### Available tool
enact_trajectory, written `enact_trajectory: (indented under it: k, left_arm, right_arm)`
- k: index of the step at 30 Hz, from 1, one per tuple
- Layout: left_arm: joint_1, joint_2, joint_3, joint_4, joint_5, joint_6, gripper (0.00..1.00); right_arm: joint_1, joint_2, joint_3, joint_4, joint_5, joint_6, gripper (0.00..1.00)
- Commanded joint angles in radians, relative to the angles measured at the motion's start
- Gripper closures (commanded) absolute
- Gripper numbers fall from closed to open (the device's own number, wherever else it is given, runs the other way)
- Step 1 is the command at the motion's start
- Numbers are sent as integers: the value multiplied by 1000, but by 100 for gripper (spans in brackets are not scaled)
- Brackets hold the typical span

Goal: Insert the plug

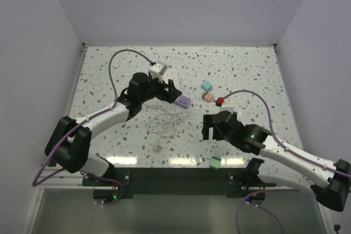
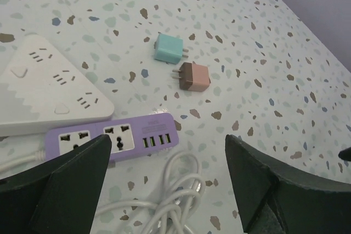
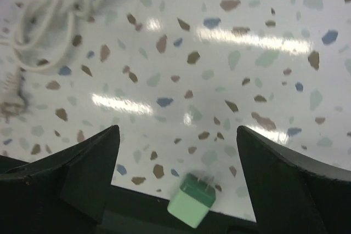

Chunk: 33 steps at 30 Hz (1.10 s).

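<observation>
The green plug (image 1: 215, 163) (image 3: 192, 204) should be gripped next by my right gripper across the sides of its body, so the plug's pins stay free and my right gripper can hand it to my left gripper for inserting.
A purple power strip (image 1: 182, 101) (image 2: 109, 135) with two sockets and several USB ports lies mid-table, against a white triangular power strip (image 1: 167, 75) (image 2: 49, 86). My left gripper (image 1: 171, 92) (image 2: 167, 146) hangs open just above the purple strip and a coiled white cable (image 1: 167, 123) (image 2: 170, 195), holding nothing. A teal plug (image 1: 206, 86) (image 2: 169, 48) and a brown plug (image 1: 208, 96) (image 2: 193, 76) lie loose to the right. A green plug (image 1: 215, 163) (image 3: 192, 204) lies at the table's front edge, its prongs pointing to the back. My right gripper (image 1: 210, 126) (image 3: 178, 135) is open and empty above the table, short of the green plug.
The white cable's connector end (image 3: 11, 102) trails toward the front. The table's dark front edge (image 3: 137, 212) runs right under the green plug.
</observation>
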<state>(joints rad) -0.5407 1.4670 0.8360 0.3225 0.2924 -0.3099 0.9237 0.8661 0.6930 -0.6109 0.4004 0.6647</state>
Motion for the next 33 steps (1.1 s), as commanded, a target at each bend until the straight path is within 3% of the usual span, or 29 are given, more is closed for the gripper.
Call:
enact_trajectory:
  k: [1, 5, 12, 19, 24, 33]
  left_arm:
    - [34, -45, -17, -5, -44, 22, 9]
    - [53, -68, -32, -10, -44, 17, 9]
    - [73, -89, -38, -20, -41, 22, 7]
    - [125, -94, -49, -22, -12, 23, 6]
    - [166, -119, -74, -16, 1, 20, 6]
    - [197, -120, -81, -16, 16, 20, 5]
  right_arm:
    - [90, 69, 10, -265, 92, 281, 9]
    - [165, 109, 22, -400, 150, 453, 9]
    - [199, 128, -27, -385, 124, 617, 15]
    - [323, 240, 17, -447, 112, 757, 17]
    - [356, 280, 16, -455, 66, 794, 18]
    - [363, 300, -79, -328, 12, 816, 29]
